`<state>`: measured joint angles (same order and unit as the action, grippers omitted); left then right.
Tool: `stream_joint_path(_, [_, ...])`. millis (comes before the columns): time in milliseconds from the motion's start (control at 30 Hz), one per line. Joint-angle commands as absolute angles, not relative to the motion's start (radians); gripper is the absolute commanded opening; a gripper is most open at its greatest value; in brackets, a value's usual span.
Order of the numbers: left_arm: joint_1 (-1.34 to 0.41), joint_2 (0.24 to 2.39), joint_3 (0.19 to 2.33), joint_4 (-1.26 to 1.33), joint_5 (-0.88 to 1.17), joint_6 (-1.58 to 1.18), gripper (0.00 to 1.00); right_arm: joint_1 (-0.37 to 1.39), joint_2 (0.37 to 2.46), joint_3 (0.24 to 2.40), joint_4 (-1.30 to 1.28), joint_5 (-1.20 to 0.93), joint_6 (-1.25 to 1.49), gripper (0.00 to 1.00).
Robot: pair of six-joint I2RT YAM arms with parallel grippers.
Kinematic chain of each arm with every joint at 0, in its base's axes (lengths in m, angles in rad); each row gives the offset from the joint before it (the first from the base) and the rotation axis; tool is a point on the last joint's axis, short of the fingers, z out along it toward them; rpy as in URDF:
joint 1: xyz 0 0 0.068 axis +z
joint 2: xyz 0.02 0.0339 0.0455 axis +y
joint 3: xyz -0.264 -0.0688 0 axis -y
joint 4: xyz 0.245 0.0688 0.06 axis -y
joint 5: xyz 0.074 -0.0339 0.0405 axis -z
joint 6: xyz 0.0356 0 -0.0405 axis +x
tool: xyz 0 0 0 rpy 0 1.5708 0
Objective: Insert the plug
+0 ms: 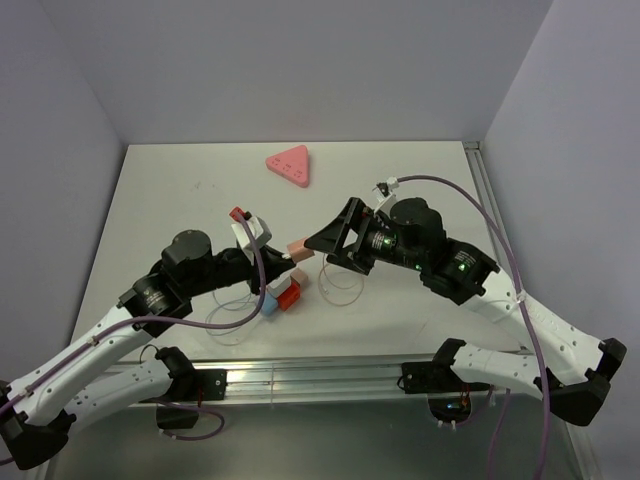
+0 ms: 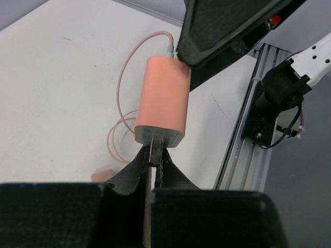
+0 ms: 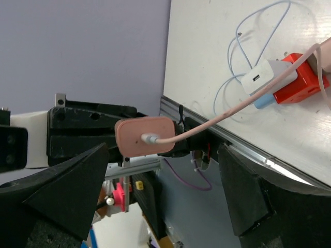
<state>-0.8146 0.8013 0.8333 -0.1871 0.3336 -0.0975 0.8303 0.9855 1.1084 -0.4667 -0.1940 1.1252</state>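
Observation:
My right gripper grabs the pink charger plug by its body's sides from the cable end next, to leave the plug's pins free to insert.
A pink charger plug is held in the air by my left gripper, which is shut on its metal prongs. The plug body points away from the left wrist camera, and a pink cable runs from its far end. My right gripper is open and empty, and faces the plug's cable end; its fingers stand wide on both sides, not touching it. A red socket block lies on the table below, with a white charger and a blue plug on it.
A pink triangular piece lies at the back of the table. Thin cables loop on the table around the red block. A metal rail runs along the table's near edge.

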Motion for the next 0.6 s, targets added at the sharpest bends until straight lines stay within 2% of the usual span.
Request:
stream_joint_path(0, [-0.815,0.796,0.897,-0.190,0.330,-0.020,0.00,0.805,0.991,1.092,-0.385,-0.282,1.161,0.92])
stream_joint_path(267, [-0.813,0.821,0.900,-0.187,0.353,-0.011,0.00,0.781,1.029,1.058,-0.287,-0.367,1.207,0.87])
stream_joint_path(567, [-0.813,0.818,0.890,-0.190,0.360,-0.011,0.00,0.778,1.048,1.028,-0.227,-0.383,1.236,0.74])
